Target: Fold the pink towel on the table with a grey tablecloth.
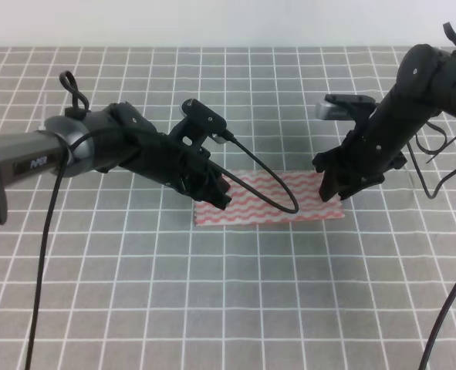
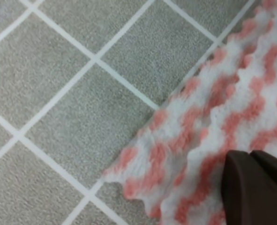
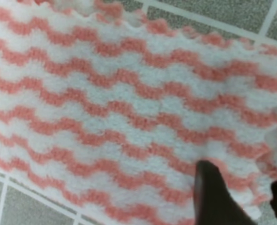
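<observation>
The striped middle of the towel is flat on the tabletop. My right gripper will next pinch the towel by the middle of its loose end edge point(image 3: 262, 176) to fold it.
The pink towel point(image 1: 270, 199) lies flat on the grey tablecloth point(image 1: 228, 293), its wavy stripes running left to right. My left gripper point(image 1: 217, 193) is low over the towel's left end. In the left wrist view its two dark fingers point(image 2: 258, 190) are pressed together on the towel point(image 2: 208, 136) close to a corner. My right gripper point(image 1: 332, 190) is down at the towel's right end. In the right wrist view its fingers point(image 3: 213, 194) stand apart, with the towel's point(image 3: 129, 103) edge between them.
The gridded grey cloth point(image 2: 82, 108) covers the whole table. A black cable point(image 1: 278, 193) from the left arm loops over the towel's middle. More cables hang at the right edge point(image 1: 444, 177). Nothing else lies on the cloth.
</observation>
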